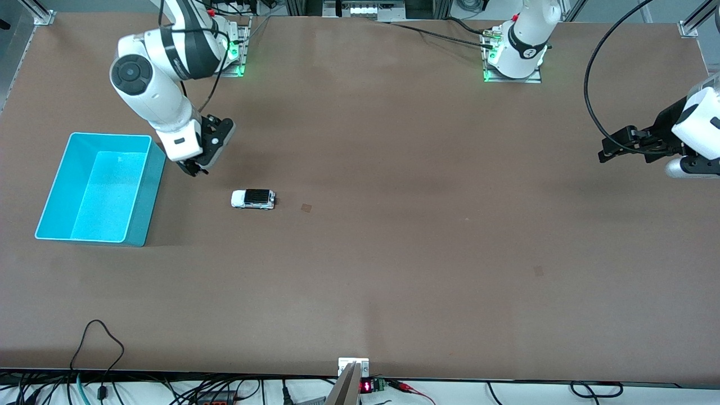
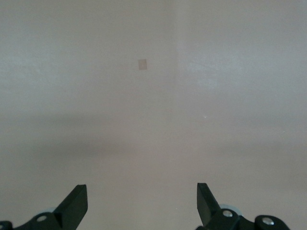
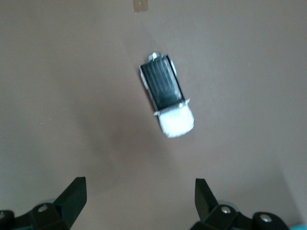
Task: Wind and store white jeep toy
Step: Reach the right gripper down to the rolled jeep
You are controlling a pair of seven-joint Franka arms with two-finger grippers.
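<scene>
Next, my right gripper grabs the black-roofed body of the toy, to store the white jeep toy [image 1: 253, 199] in the turquoise bin.
The white jeep toy [image 1: 253, 199] is tiny, with a black roof, and rests on its wheels on the brown table, a short way from the turquoise bin [image 1: 50, 202] toward the left arm's end. My right gripper [image 1: 194, 169] hangs open over bare table between the bin and the jeep, holding nothing. In the right wrist view the jeep [image 3: 168, 95] lies ahead of the open right gripper [image 3: 139, 194], well clear of the fingertips. My left gripper [image 1: 603, 153] waits open at the left arm's end of the table; the left wrist view shows the gripper [image 2: 142, 200] over bare table.
The bin stands empty at the right arm's end of the table. A small tape patch [image 1: 306, 207] lies beside the jeep, and another [image 1: 538, 271] lies nearer the front camera. Cables run along the table's front edge [image 1: 101, 337].
</scene>
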